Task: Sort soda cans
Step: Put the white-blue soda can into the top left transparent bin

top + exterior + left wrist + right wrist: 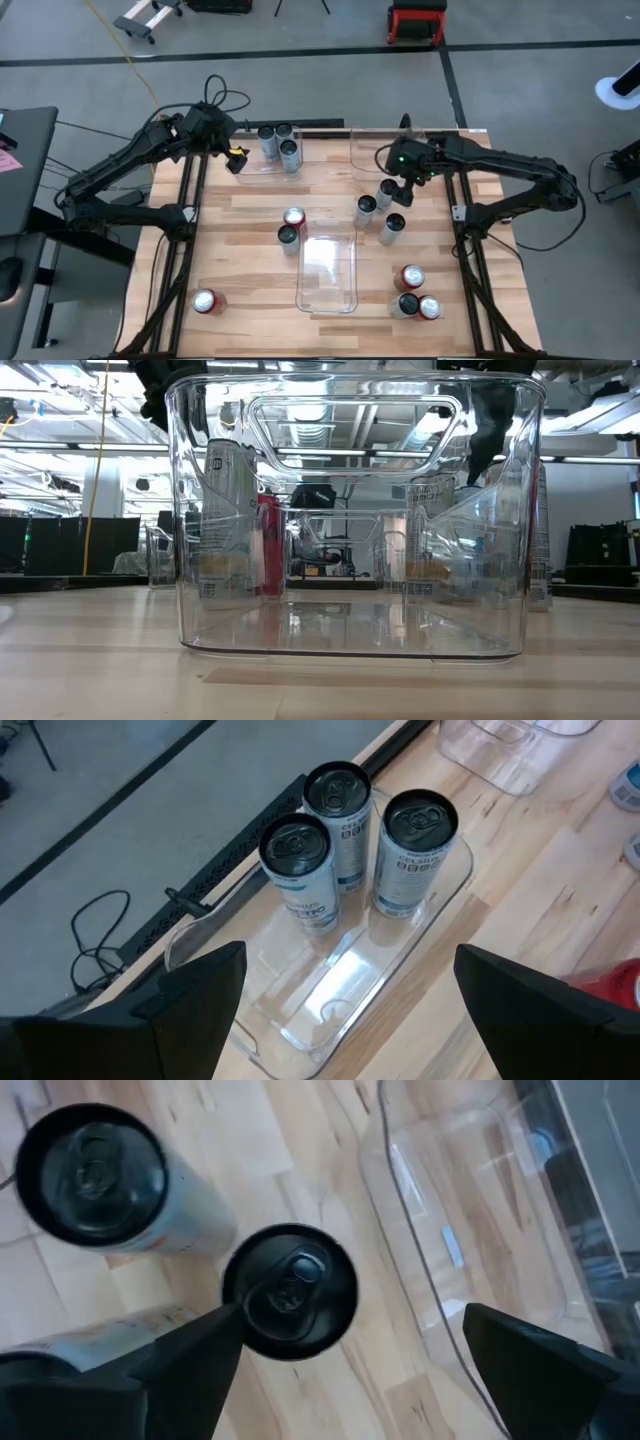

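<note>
My fingers are above the can's dark top in the right wrist view, so my right gripper has to go lower before it closes on the can.
Three silver-grey cans (280, 143) (345, 840) stand upright in the far-left clear bin (300, 1010). My left gripper (236, 155) (350, 960) hovers open just left of that bin, touching nothing. Three more silver-grey cans with dark tops (380, 210) stand on the table right of centre. My right gripper (405, 185) (354, 1315) is open above them, its fingers on either side of one can's top (290, 1290); I cannot tell whether the left finger touches it. Red and dark cans (291, 227) stand at mid-table, and others (415, 295) stand near the right front corner.
An empty clear bin (328, 270) sits at the table's centre front and fills the low view (350, 630). Another clear bin (375, 150) lies at the far right, beside my right gripper. One red can (205, 301) stands alone at the near left corner.
</note>
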Robot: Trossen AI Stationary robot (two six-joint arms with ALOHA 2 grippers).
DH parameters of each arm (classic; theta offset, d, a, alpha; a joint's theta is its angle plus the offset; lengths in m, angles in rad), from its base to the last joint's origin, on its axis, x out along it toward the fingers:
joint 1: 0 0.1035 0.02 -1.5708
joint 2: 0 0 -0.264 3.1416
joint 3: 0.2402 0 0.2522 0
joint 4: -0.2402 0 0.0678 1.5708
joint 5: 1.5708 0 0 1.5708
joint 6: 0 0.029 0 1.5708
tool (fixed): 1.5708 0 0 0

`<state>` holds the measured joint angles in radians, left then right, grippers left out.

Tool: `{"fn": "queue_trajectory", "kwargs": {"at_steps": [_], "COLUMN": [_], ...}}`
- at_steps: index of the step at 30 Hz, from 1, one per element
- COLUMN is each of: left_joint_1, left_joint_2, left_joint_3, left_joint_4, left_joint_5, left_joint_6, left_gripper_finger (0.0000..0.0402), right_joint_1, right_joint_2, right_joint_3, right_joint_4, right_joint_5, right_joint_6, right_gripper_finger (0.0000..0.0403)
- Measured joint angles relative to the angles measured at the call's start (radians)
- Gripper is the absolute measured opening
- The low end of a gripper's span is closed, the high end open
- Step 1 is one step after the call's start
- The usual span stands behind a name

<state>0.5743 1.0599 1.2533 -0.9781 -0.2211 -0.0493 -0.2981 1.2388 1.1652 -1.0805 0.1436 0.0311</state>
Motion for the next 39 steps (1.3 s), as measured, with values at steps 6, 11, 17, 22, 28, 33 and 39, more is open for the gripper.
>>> {"fn": "queue_trajectory", "kwargs": {"at_steps": [6, 11, 17, 22, 28, 33, 39], "left_joint_1": [0.000, 0.000, 0.000, -0.006, -0.019, -0.027, -0.044], "left_joint_2": [0.000, 0.000, 0.000, 0.000, 0.000, 0.000, 0.000], "left_joint_3": [0.000, 0.000, 0.000, 0.000, 0.000, 0.000, 0.000], "left_joint_4": [-0.026, -0.058, -0.086, -0.090, -0.091, -0.091, -0.102], "left_joint_5": [0.000, 0.000, 0.000, 0.000, 0.000, 0.000, -0.017], "left_joint_6": [-0.001, 0.000, -0.016, -0.027, -0.027, -0.040, -0.045], "left_gripper_finger": [0.0355, 0.0355, 0.0355, 0.0355, 0.0355, 0.0355, 0.0355], "right_joint_1": [0.001, 0.003, 0.026, 0.044, 0.063, 0.062, 0.051], "right_joint_2": [0.000, 0.010, 0.010, 0.019, 0.018, 0.018, 0.018], "right_joint_3": [-0.019, -0.042, -0.047, -0.048, -0.048, -0.057, -0.122], "right_joint_4": [0.022, 0.039, 0.105, 0.113, 0.115, 0.111, 0.111], "right_joint_5": [0.002, -0.004, -0.019, -0.024, -0.017, -0.015, -0.014], "right_joint_6": [-0.032, -0.046, -0.100, -0.098, -0.093, -0.092, -0.088], "right_gripper_finger": [0.0399, 0.0399, 0.0400, 0.0400, 0.0400, 0.0400, 0.0400]}}
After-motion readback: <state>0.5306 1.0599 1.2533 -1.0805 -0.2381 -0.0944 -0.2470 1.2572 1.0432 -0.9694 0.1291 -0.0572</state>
